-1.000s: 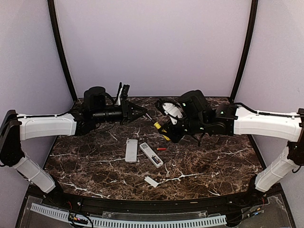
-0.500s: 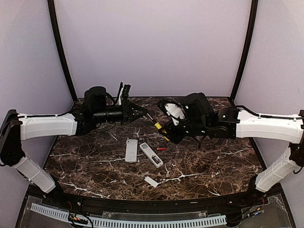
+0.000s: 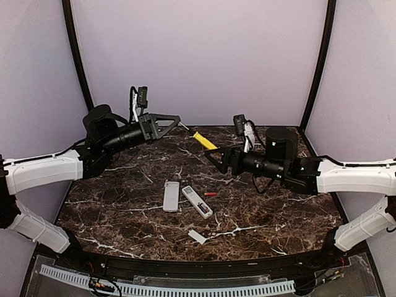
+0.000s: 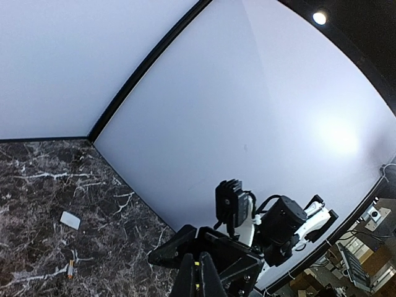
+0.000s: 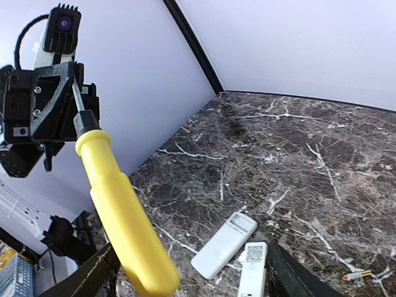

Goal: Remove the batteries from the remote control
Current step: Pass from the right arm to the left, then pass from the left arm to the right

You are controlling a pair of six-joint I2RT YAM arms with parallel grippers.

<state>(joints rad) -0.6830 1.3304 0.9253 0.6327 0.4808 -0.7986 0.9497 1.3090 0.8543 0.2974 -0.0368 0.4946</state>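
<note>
The right gripper grabs the screwdriver by its yellow handle next, to lever batteries from the remote with the remote's back open.
Two white remote controls lie side by side mid-table, one closed and one with its back open. A red battery lies loose just right of them; the right wrist view shows it as a small cell. My left gripper is raised over the far table and shut on the metal shaft of a yellow-handled screwdriver. My right gripper stands open below the handle's end. From the right wrist, the handle hangs free between the open fingers, close to the left one.
A flat white back cover lies near the table's front edge. Black frame posts and lilac walls close in the back corners. The right arm's wrist fills the lower part of the left wrist view.
My right gripper has opened and let go of the screwdriver handle, rising a little and turning. My left arm has risen and pulled left, carrying the screwdriver by its shaft.
</note>
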